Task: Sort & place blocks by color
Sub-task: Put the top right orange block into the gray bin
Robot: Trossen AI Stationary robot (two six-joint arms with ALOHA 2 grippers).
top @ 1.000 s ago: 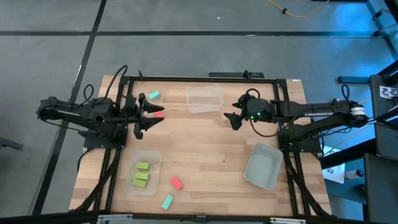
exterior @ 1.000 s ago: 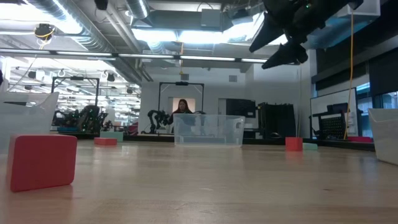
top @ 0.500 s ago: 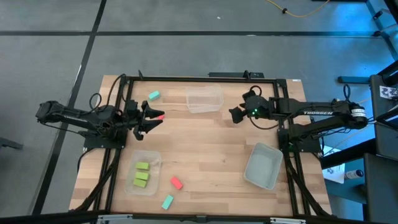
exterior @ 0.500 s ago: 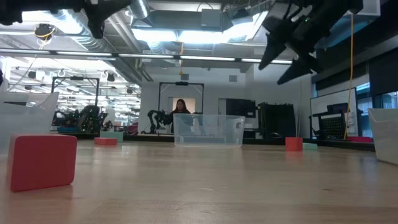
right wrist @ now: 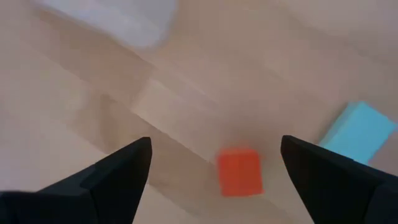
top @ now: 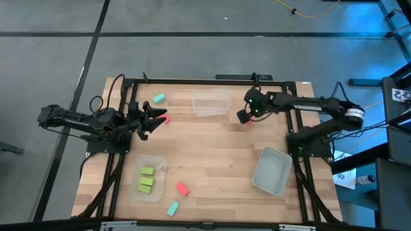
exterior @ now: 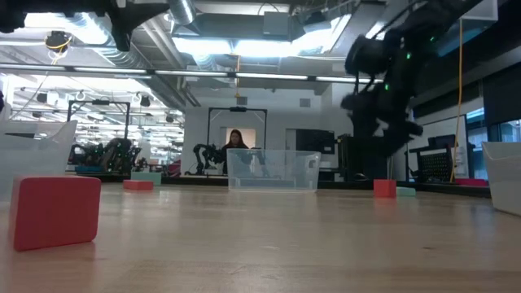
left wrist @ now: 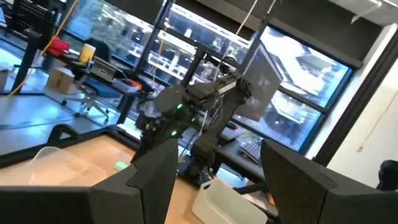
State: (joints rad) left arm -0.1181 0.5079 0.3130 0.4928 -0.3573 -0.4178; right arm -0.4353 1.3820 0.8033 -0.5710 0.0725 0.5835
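Observation:
My right gripper's fingers are high above the red-pink block (top: 249,122) and would miss it now; I should lower them first.
My right gripper (top: 244,117) (right wrist: 214,149) hangs open above a red-pink block (right wrist: 239,172) (exterior: 384,188) standing on end on the table, with a teal block (right wrist: 357,132) beside it. My left gripper (top: 153,119) (left wrist: 217,149) is open and held level beside another red-pink block (top: 165,119) on the table, touching nothing. A teal block (top: 158,98) lies near the far edge. Three lime green blocks (top: 146,181) sit in a clear tub (top: 157,163). One more red-pink block (top: 182,188) (exterior: 55,210) and a teal one (top: 173,208) lie near the near edge.
A clear tub (top: 211,102) (exterior: 273,171) stands at the far edge between the arms. A grey tub (top: 271,170) stands near the table's right near corner. A dark frame (top: 192,81) runs around the table. A person (exterior: 238,140) shows far off in the room.
My right gripper has moved a little toward the far edge, tipped its fingers downward and come down toward the red-pink block under it. My left gripper has drawn back slightly toward the table's left edge. No block has moved.

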